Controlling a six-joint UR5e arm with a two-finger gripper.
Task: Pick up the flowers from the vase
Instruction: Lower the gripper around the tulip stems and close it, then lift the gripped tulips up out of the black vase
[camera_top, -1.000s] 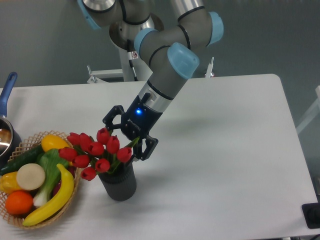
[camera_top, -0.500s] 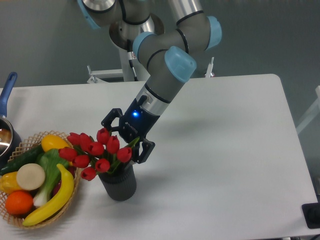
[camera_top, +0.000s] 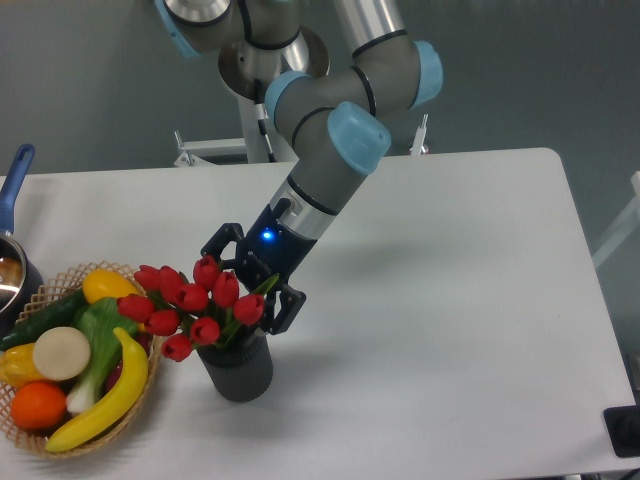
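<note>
Next, my gripper takes hold of the flowers by their green stems. Then it lifts the flowers out of the vase (camera_top: 238, 368).
A bunch of red tulip flowers (camera_top: 195, 300) on green stems stands in a short dark grey ribbed vase (camera_top: 238, 368) at the table's front left. My gripper (camera_top: 247, 281) hangs open just behind and to the right of the flower heads. One black finger (camera_top: 220, 241) shows above the bunch and the other finger (camera_top: 283, 305) sits beside the right-most tulip. Nothing is held between them. The stems are partly hidden by the flower heads.
A wicker basket (camera_top: 60, 285) with a banana, orange, cucumber and other produce stands left of the vase, touching the flowers' side. A pot with a blue handle (camera_top: 14, 185) is at the far left edge. A black object (camera_top: 625, 430) sits at the front right corner.
The gripper has slid slightly left and down toward the flowers, staying open. Flowers and vase have not moved.
</note>
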